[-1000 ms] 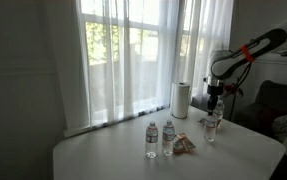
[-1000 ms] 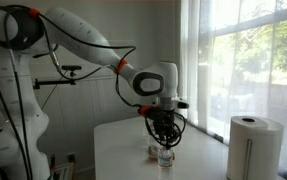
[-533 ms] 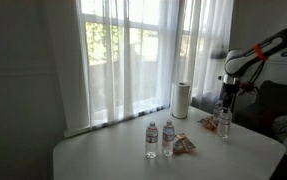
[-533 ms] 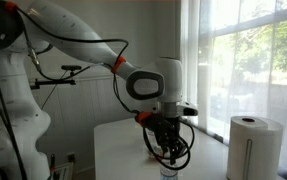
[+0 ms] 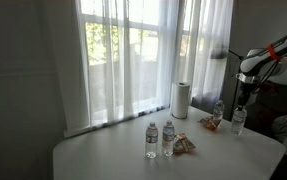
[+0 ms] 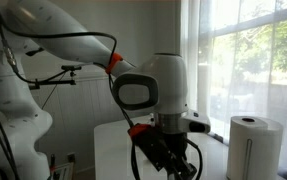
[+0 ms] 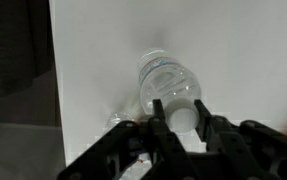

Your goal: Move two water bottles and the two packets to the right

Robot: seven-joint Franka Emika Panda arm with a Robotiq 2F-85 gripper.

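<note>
The held bottle would end up short of its place if I opened my gripper now, because the second bottle is close. I should first move the held bottle toward the table's corner.
My gripper (image 5: 241,101) is at the far right of the table, shut on the neck of a clear water bottle (image 5: 239,122) that stands upright under it. From the wrist view, the gripper (image 7: 178,108) clamps the white cap, with the bottle (image 7: 168,82) seen from above. A second bottle (image 5: 219,112) stands just to its left, next to one orange-brown packet (image 5: 209,122). Two more bottles (image 5: 151,138) (image 5: 168,138) stand mid-table beside the other packet (image 5: 186,144). In an exterior view the arm (image 6: 153,90) fills the frame and hides the bottle.
A white paper-towel roll (image 5: 181,99) (image 6: 249,146) stands at the back near the curtained window. The table (image 5: 113,160) has its right corner close to the held bottle. The table's edge (image 7: 53,90) runs down the left of the wrist view.
The arm has carried the bottle to the right across the table, past the packet and the other bottle. The jaws stayed shut on it throughout.
</note>
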